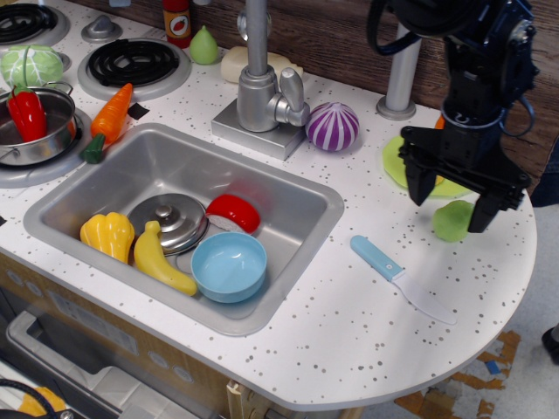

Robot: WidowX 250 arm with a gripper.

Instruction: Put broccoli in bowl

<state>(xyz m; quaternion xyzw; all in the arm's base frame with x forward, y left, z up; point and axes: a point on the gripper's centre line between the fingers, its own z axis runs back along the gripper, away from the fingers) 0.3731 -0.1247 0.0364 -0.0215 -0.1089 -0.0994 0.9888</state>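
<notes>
I will next pick up the broccoli by its lumpy light-green head (452, 222), and then I should put it in the bowl (229, 266).
The broccoli (452, 221) is a small lumpy light-green toy on the white counter at the far right. My gripper (453, 202) is open, its two black fingers standing left and right of the broccoli, just above it. The light blue bowl (229, 266) sits empty in the front right of the sink (288, 196), far to the left of the gripper.
A blue-handled toy knife (400, 278) lies on the counter between sink and broccoli. A green plate (395, 161) lies behind the gripper. A purple onion (332, 127) and the faucet (258, 87) stand behind the sink. The sink also holds a banana (160, 259), squash (107, 236), lid (171, 218) and red piece (234, 212).
</notes>
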